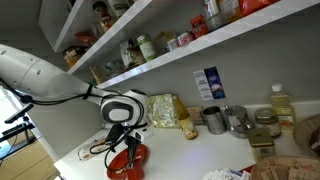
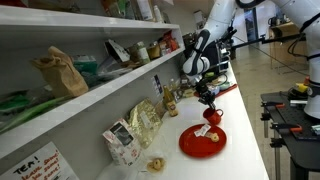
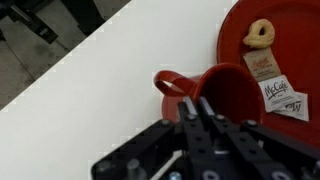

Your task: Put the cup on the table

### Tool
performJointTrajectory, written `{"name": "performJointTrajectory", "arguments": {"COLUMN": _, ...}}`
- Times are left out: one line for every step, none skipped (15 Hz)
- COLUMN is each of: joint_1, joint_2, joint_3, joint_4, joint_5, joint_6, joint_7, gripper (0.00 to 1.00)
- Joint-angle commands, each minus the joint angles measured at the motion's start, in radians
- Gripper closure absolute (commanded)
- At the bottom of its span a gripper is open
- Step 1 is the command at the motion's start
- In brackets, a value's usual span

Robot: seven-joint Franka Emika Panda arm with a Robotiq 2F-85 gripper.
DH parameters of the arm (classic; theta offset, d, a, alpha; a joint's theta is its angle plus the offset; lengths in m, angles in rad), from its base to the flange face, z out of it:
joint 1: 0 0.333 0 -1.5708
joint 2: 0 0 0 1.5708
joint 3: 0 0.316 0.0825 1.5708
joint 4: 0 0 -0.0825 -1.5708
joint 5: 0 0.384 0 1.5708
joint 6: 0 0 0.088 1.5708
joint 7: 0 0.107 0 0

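Observation:
The robot's gripper needs to open now, because the red cup would end up on the flat white table beside the red plate.
A red cup (image 3: 232, 92) with a handle is held by its rim in my gripper (image 3: 201, 106), whose fingers are shut on the rim. In both exterior views the cup (image 2: 213, 116) (image 1: 131, 152) hangs from the gripper (image 2: 208, 103) (image 1: 121, 141) just off the edge of a red plate (image 2: 200, 142). The white table (image 3: 80, 90) lies under the cup's handle side. I cannot tell whether the cup touches the table.
The red plate (image 3: 290, 40) holds a small ring-shaped pastry (image 3: 259, 33) and paper sachets (image 3: 275, 95). Bags, boxes and metal cups (image 1: 213, 120) stand along the wall on the table (image 1: 190, 150). Stocked shelves (image 1: 150, 60) hang above.

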Motion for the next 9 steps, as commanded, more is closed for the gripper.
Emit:
{"name": "performJointTrajectory", "arguments": {"joint_1": 0.011, "joint_2": 0.001, "joint_3": 0.000, "joint_4": 0.003, "joint_5": -0.002, "joint_6": 0.019, "joint_7": -0.040, "gripper": 0.98}}
{"name": "performJointTrajectory", "arguments": {"joint_1": 0.019, "joint_2": 0.000, "joint_3": -0.002, "joint_4": -0.002, "joint_5": -0.025, "joint_6": 0.025, "joint_7": -0.055, "gripper": 0.98}}
{"name": "performJointTrajectory", "arguments": {"joint_1": 0.030, "joint_2": 0.002, "joint_3": -0.006, "joint_4": 0.000, "joint_5": -0.064, "joint_6": 0.022, "joint_7": -0.073, "gripper": 0.98}}
{"name": "performJointTrajectory", "arguments": {"joint_1": 0.034, "joint_2": 0.004, "joint_3": -0.005, "joint_4": 0.001, "joint_5": -0.093, "joint_6": 0.013, "joint_7": -0.095, "gripper": 0.98}}
{"name": "performJointTrajectory", "arguments": {"joint_1": 0.018, "joint_2": 0.002, "joint_3": -0.006, "joint_4": 0.004, "joint_5": -0.048, "joint_6": 0.000, "joint_7": -0.061, "gripper": 0.68}}
{"name": "performJointTrajectory", "arguments": {"joint_1": 0.021, "joint_2": 0.002, "joint_3": -0.006, "joint_4": 0.004, "joint_5": -0.052, "joint_6": 0.000, "joint_7": -0.062, "gripper": 0.91}}
{"name": "performJointTrajectory", "arguments": {"joint_1": 0.021, "joint_2": 0.002, "joint_3": -0.006, "joint_4": 0.004, "joint_5": -0.052, "joint_6": 0.000, "joint_7": -0.061, "gripper": 0.85}}
{"name": "performJointTrajectory", "arguments": {"joint_1": 0.021, "joint_2": 0.003, "joint_3": -0.006, "joint_4": 0.004, "joint_5": -0.052, "joint_6": 0.000, "joint_7": -0.061, "gripper": 0.77}}
{"name": "performJointTrajectory", "arguments": {"joint_1": 0.019, "joint_2": 0.003, "joint_3": -0.007, "joint_4": 0.004, "joint_5": -0.052, "joint_6": 0.000, "joint_7": -0.061, "gripper": 0.70}}
